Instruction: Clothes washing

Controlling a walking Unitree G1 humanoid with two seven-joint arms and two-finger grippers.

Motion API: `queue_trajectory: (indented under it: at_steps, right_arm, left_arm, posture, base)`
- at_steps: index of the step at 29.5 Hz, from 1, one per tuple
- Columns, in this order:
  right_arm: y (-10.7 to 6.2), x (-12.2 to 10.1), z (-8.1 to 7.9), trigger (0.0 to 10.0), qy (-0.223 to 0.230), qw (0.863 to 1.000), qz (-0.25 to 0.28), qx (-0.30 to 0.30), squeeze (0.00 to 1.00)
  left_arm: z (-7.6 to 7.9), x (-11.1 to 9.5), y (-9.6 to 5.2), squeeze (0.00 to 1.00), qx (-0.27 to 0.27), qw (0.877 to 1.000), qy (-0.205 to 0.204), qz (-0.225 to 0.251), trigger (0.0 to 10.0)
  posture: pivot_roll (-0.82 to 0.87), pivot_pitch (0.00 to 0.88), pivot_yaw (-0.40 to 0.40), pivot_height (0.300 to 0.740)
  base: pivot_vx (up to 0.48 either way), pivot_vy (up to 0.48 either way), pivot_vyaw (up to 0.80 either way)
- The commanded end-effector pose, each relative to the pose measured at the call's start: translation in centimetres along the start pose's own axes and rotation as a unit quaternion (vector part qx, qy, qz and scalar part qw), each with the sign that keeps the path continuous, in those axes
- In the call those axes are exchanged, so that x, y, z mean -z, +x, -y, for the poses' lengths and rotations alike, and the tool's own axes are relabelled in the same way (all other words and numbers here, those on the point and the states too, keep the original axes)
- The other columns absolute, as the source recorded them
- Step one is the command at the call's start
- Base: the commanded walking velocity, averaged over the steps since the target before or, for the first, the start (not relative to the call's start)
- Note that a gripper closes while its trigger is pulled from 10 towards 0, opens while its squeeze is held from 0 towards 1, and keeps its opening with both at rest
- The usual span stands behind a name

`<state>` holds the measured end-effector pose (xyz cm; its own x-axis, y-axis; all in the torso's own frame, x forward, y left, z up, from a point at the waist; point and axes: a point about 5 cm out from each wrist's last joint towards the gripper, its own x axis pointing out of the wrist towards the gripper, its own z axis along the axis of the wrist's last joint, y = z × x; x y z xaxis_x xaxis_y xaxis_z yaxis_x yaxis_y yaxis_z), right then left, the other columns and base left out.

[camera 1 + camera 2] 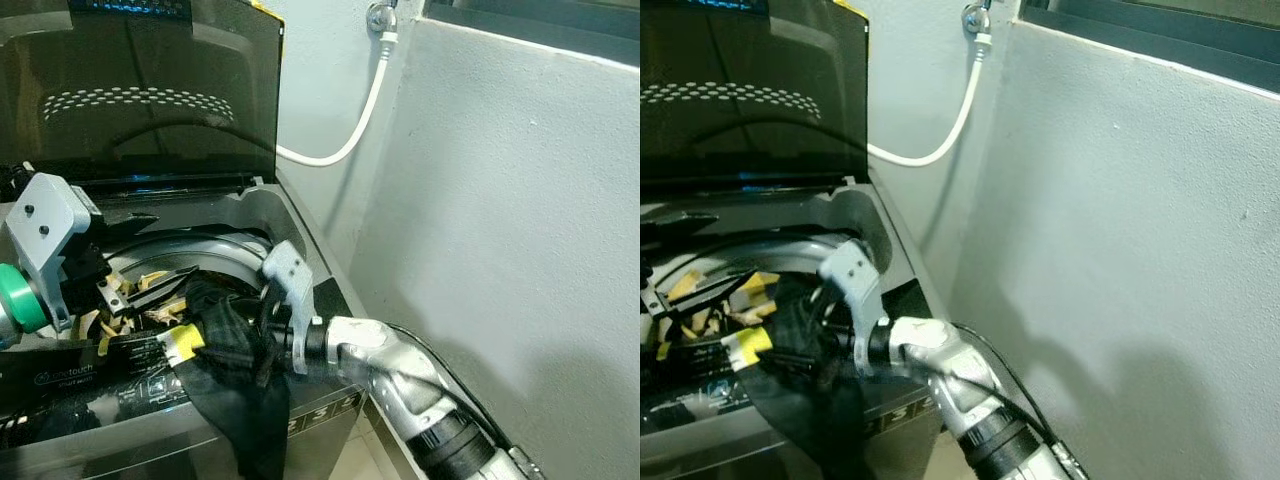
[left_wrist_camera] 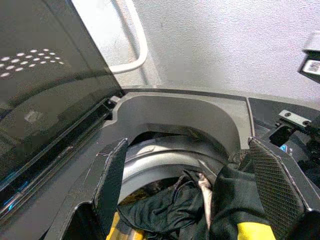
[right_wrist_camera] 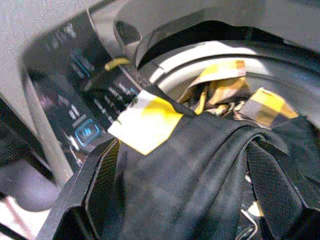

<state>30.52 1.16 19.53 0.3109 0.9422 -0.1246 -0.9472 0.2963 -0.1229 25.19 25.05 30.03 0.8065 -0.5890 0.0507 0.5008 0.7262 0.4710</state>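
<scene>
The black garment hangs slack (image 1: 248, 425) down the machine's front, so my right gripper next pinches it by the bunched fold (image 1: 228, 318) standing up at the machine's rim.
A top-loading washing machine (image 1: 300, 215) stands with its dark lid (image 1: 150, 90) raised. Yellow-checked clothes (image 1: 150, 285) lie in the drum. A dark garment (image 1: 235, 380) with a yellow patch is draped over the front rim and hangs down the control panel (image 1: 120, 385). My right gripper (image 3: 185, 185) reaches in from the right over the front rim. Its fingers are spread wide, with the dark garment bunched between them. My left gripper (image 2: 192, 190) hovers open over the left of the drum, with nothing in it.
A white hose (image 1: 350, 130) runs from a tap (image 1: 380, 15) down behind the machine. A grey wall (image 1: 500, 250) stands close on the right, leaving a narrow gap beside the washer where my right arm passes.
</scene>
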Motion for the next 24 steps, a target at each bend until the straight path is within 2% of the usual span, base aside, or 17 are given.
queue_trajectory:
  at_steps: [1,2,3,4,5,11,12,24]
  right_arm:
    - [-0.9,1.8,0.7,5.3,0.000,0.999,-0.039,0.026,0.00]
    - [-1.1,1.5,0.6,4.3,-0.021,0.999,-0.032,0.016,0.00]
    - [-1.1,1.5,0.6,4.3,-0.021,0.999,-0.032,0.016,0.00]
    - [-1.2,1.2,0.5,3.0,-0.038,0.999,-0.029,0.006,0.00]
    - [-1.3,0.9,0.4,1.0,-0.055,0.998,-0.029,-0.003,0.00]
    - [-1.3,0.6,0.4,1.0,-0.067,0.997,-0.028,-0.008,0.00]
    - [-1.2,0.1,0.4,0.0,-0.072,0.997,-0.021,-0.015,0.00]
    - [-0.7,-2.0,0.4,0.0,-0.082,0.996,0.026,-0.029,0.00]
  left_arm:
    - [0.2,-0.3,-0.1,0.00,0.006,1.000,0.005,-0.001,10.0]
    - [0.2,-0.3,-0.1,0.00,0.006,1.000,0.007,-0.001,10.0]
    - [0.2,-0.3,-0.1,0.00,0.006,1.000,0.007,-0.001,10.0]
    - [0.1,-0.3,-0.1,0.00,0.005,1.000,0.008,-0.001,10.0]
    - [0.1,-0.3,-0.1,0.00,0.005,1.000,0.009,-0.001,10.0]
    - [0.1,-0.3,-0.1,0.00,0.005,1.000,0.009,0.000,10.0]
    - [0.1,-0.4,-0.1,0.00,0.005,1.000,0.010,0.002,10.0]
    - [0.2,-0.5,-0.3,0.00,-0.006,1.000,0.012,0.005,10.0]
  posture:
    - [0.07,0.006,-0.074,0.740]
    - [0.07,0.002,-0.071,0.740]
    - [0.07,0.002,-0.071,0.740]
    - [0.07,0.000,-0.071,0.740]
    - [0.07,0.000,-0.071,0.740]
    - [0.07,0.000,-0.071,0.740]
    - [0.07,0.000,-0.077,0.740]
    - [0.08,0.000,-0.099,0.740]
  base:
    - [0.000,0.000,0.00]
    - [0.000,0.000,0.00]
    - [0.000,0.000,0.00]
    - [0.000,0.000,0.00]
    - [0.000,0.000,0.00]
    - [0.000,0.000,0.00]
    - [0.000,0.000,0.00]
    - [0.000,0.000,0.00]
